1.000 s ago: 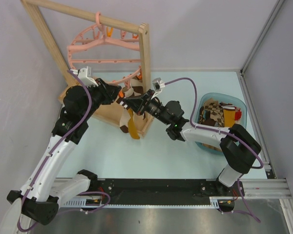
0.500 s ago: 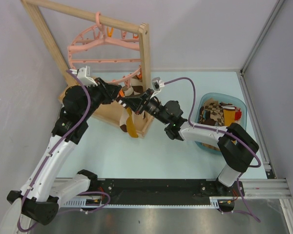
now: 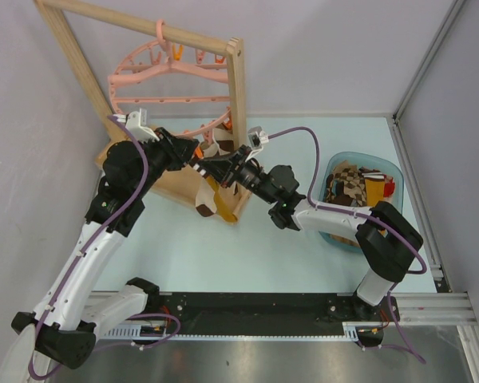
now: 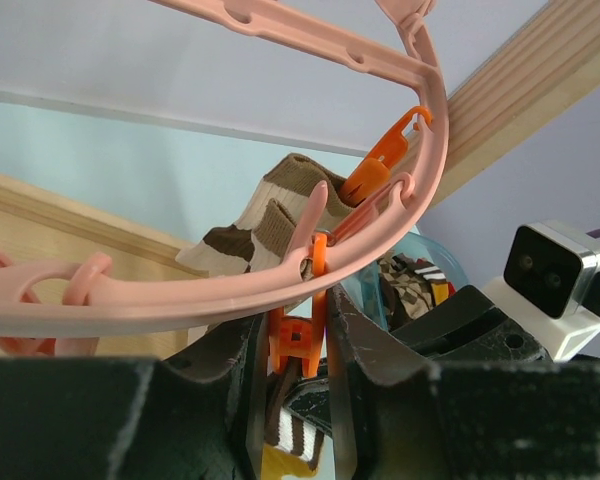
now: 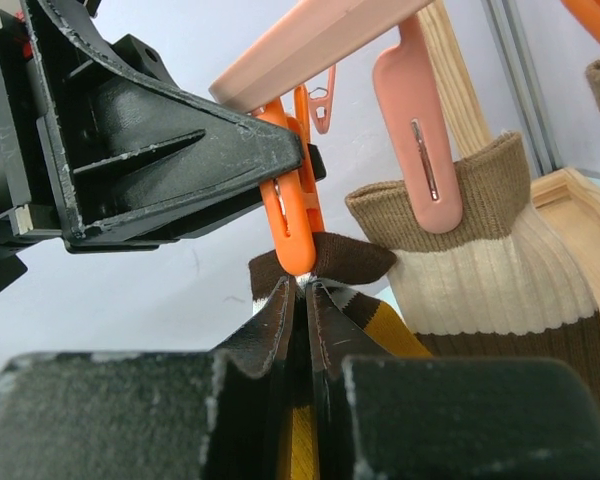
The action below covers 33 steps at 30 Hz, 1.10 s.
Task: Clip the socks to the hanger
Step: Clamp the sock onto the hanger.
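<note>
The mustard sock's striped cuff is between the two sides of the orange clip, so I should open my right gripper. The mustard sock would stay hanging there.
The pink hanger (image 3: 156,76) hangs from the wooden rack. My left gripper (image 3: 193,155) is shut on an orange clip (image 4: 298,338) under the hanger ring (image 4: 180,300). My right gripper (image 3: 214,169) is shut on the mustard sock's striped cuff, just below the brown top edge (image 5: 330,255), and holds the cuff up inside that orange clip (image 5: 289,215). The sock's body hangs below. A cream-and-brown sock (image 5: 490,270) hangs beside it from a pink clip (image 5: 420,130). In the left wrist view the cuff (image 4: 295,425) shows between my fingers.
A wooden rack post (image 3: 236,96) and its base (image 3: 172,185) stand right behind both grippers. A blue basket (image 3: 393,169) with more socks (image 3: 353,185) sits at the right. Another orange clip (image 4: 380,165) hangs on the ring.
My right gripper has moved a little up and left, bringing the sock's cuff to the orange clip. The hanging sock has swung and spread slightly. My left arm has hardly moved.
</note>
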Available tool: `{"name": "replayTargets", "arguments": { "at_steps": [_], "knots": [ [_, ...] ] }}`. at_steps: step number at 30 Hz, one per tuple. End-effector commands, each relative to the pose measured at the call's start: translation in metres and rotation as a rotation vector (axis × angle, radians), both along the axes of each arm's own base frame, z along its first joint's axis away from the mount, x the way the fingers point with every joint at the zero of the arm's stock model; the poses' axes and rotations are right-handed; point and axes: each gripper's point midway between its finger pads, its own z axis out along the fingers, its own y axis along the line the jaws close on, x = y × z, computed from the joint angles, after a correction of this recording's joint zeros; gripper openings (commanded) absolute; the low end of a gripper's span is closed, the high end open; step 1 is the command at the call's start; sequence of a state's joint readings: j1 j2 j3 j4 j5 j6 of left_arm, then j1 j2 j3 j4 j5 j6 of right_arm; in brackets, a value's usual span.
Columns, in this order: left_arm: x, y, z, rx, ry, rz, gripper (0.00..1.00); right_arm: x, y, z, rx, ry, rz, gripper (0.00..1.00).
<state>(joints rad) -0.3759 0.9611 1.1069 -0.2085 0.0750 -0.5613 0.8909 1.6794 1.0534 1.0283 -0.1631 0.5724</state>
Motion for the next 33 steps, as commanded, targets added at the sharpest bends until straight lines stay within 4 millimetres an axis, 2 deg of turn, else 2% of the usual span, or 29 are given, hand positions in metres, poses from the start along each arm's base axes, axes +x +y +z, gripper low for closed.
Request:
{"name": "replayTargets", "arguments": {
  "at_steps": [1, 15, 21, 22, 28, 33],
  "knots": [
    [-0.004, -0.003, 0.004, -0.039, 0.007, -0.002, 0.00, -0.016, -0.003, 0.052, 0.120, -0.109, 0.012, 0.02],
    [-0.011, -0.010, 0.007, -0.032, -0.001, -0.049, 0.00, -0.009, -0.008, 0.055, 0.116, -0.130, -0.044, 0.02],
    [-0.013, -0.009, 0.010, -0.034, -0.010, -0.046, 0.18, -0.005, -0.009, 0.054, 0.116, -0.128, -0.061, 0.03],
    [-0.013, -0.008, 0.011, -0.033, -0.012, -0.046, 0.24, -0.004, -0.010, 0.055, 0.118, -0.128, -0.064, 0.03],
    [-0.014, -0.007, 0.012, -0.028, -0.018, -0.041, 0.41, -0.001, -0.012, 0.056, 0.122, -0.130, -0.080, 0.13],
    [-0.015, -0.004, 0.016, -0.016, -0.026, -0.035, 0.51, 0.002, -0.014, 0.057, 0.128, -0.130, -0.091, 0.22]
  ]
}}
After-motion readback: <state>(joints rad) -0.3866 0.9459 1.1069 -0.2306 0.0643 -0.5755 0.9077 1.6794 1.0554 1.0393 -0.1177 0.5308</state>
